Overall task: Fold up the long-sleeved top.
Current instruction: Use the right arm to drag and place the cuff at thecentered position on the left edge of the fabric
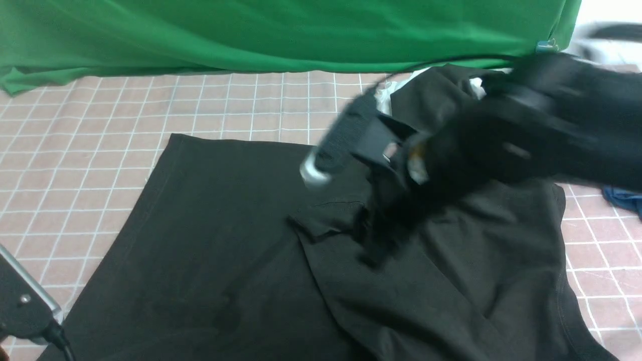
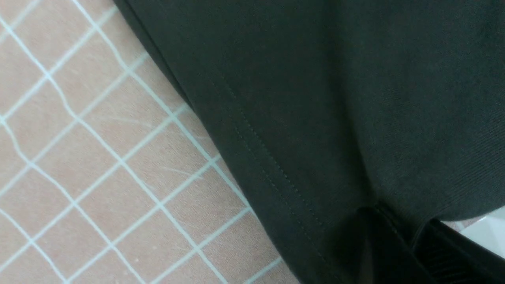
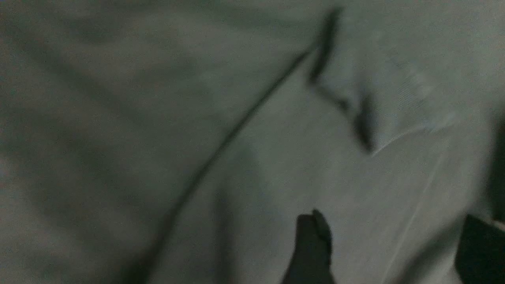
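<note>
The sleeve needs to be folded farther across the top's body (image 1: 210,240), so my right gripper should next grab the long-sleeved top by its cuff.
The long-sleeved top (image 1: 215,235) lies spread over the checked table, plain black, with a fold of its cloth (image 1: 451,281) laid across its right half. My right gripper (image 1: 376,245) hangs blurred just above the middle of the top. In the right wrist view it (image 3: 394,244) is open, its dark fingers (image 3: 311,244) wide apart over the cloth and holding nothing. My left gripper (image 1: 25,306) sits at the near left corner of the top. In the left wrist view it (image 2: 394,236) is shut, with the stitched hem (image 2: 276,169) bunched into its jaws.
A green cloth backdrop (image 1: 281,35) hangs along the far edge. A white garment (image 1: 388,98) peeks out behind the right arm, and a blue one (image 1: 624,198) lies at the right edge. Pink checked tablecloth (image 1: 75,150) shows to the left of the top.
</note>
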Action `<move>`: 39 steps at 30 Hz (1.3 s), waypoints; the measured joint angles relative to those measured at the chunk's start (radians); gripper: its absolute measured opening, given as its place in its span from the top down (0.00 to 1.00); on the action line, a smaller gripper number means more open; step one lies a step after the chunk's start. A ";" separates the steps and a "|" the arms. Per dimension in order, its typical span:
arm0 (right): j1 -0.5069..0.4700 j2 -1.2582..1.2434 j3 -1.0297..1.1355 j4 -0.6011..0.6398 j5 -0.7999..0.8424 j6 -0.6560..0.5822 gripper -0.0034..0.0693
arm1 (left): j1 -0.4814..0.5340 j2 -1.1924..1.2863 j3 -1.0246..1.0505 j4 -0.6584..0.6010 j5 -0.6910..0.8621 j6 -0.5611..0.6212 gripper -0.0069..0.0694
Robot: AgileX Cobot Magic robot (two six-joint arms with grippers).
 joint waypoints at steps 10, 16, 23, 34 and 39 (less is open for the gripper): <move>-0.037 0.272 -0.183 -0.001 0.046 -0.206 0.23 | 0.000 -0.025 0.009 0.009 -0.012 0.000 0.86; -0.057 0.320 -0.184 -0.001 0.036 -0.313 0.23 | 0.000 -0.051 0.009 0.015 -0.023 0.000 0.86; -0.081 0.356 -0.184 -0.029 -0.060 -0.351 0.35 | 0.000 -0.058 0.009 0.015 -0.023 0.000 0.86; -0.097 0.381 -0.186 -0.033 -0.185 -0.366 0.75 | 0.000 -0.058 0.009 0.015 -0.023 0.003 0.86; -0.098 0.384 -0.195 -0.035 -0.258 -0.364 0.88 | 0.000 -0.058 0.009 0.009 -0.023 0.003 0.86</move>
